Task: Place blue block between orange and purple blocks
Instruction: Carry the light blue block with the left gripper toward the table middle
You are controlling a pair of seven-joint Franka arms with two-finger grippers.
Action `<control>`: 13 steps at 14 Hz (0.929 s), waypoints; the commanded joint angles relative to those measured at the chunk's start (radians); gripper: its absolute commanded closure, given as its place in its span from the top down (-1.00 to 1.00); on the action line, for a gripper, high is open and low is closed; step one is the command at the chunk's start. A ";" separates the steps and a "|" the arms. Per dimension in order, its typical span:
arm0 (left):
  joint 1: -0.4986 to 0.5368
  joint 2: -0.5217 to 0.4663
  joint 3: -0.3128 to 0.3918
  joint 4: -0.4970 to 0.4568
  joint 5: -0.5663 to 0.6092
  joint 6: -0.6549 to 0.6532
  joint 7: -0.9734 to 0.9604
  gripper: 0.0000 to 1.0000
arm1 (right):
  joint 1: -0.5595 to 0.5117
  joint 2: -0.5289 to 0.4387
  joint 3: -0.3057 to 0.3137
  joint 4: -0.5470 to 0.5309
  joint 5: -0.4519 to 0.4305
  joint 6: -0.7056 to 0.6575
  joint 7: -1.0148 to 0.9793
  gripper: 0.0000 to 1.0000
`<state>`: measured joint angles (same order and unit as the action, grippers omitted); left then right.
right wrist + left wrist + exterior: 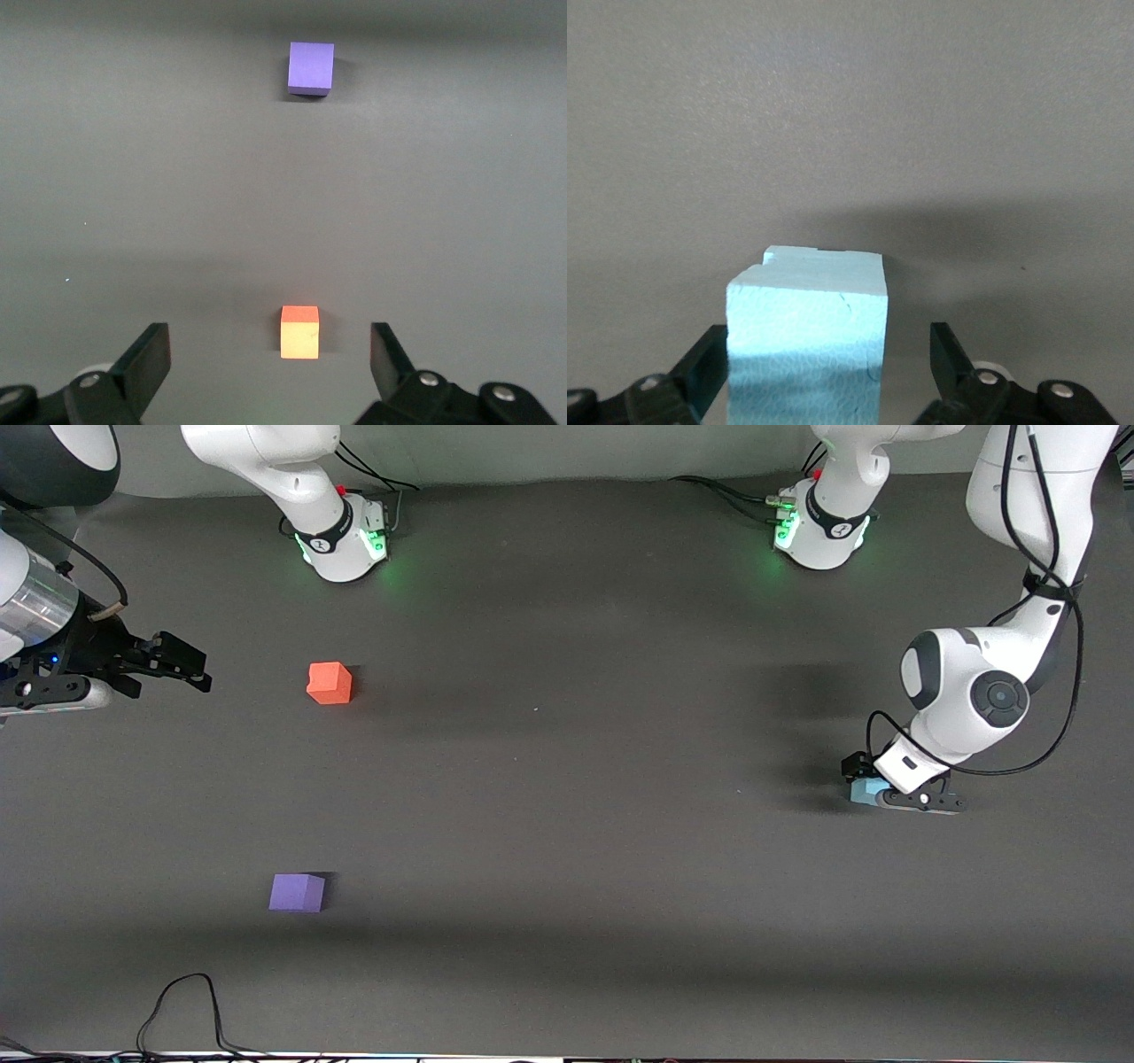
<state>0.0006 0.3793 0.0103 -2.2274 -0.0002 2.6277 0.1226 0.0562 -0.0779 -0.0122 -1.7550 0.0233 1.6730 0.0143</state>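
My left gripper's fingers are on either side of the blue block, so it is now time for my left gripper to close on the block.
The blue block [863, 789] rests on the dark table toward the left arm's end. My left gripper [877, 793] is low around it and open. In the left wrist view the blue block [806, 336] stands between the fingers [707, 365]; one finger is against it and a gap shows at the other. The orange block [330, 683] and the purple block [297, 892] lie toward the right arm's end, the purple one nearer the front camera. My right gripper [188, 670] hovers open beside the orange block. Its wrist view shows the orange block [299, 333] and the purple block [311, 67].
A black cable [186, 1001] loops on the table at the near edge, toward the right arm's end. The two arm bases [350, 540] [819, 531] stand at the table's back.
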 commanded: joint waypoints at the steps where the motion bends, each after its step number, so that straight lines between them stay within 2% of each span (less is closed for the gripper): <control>1: -0.002 -0.004 0.002 0.006 0.009 -0.003 0.011 0.98 | 0.004 -0.023 -0.009 -0.021 0.018 0.004 0.018 1.00; 2: -0.002 0.000 0.002 0.006 0.009 -0.005 0.011 0.81 | 0.004 -0.025 -0.009 -0.021 0.018 0.004 0.018 1.00; 4: -0.002 0.000 0.002 0.006 0.009 -0.008 0.006 0.21 | 0.005 -0.025 -0.008 -0.021 0.020 0.005 0.019 1.00; 5: -0.002 0.000 0.002 0.006 0.009 -0.011 0.003 -0.01 | 0.005 -0.026 -0.008 -0.021 0.020 0.005 0.018 1.00; 9: -0.002 -0.019 0.004 0.026 0.009 -0.037 0.002 -0.07 | -0.001 -0.022 -0.006 -0.021 0.020 0.016 0.019 1.00; 13: -0.016 -0.138 0.001 0.167 0.008 -0.364 -0.035 -0.07 | 0.005 -0.023 -0.006 -0.024 0.020 0.017 0.019 1.00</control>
<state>0.0000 0.3298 0.0098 -2.1202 -0.0003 2.4225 0.1188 0.0560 -0.0780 -0.0160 -1.7555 0.0234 1.6749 0.0151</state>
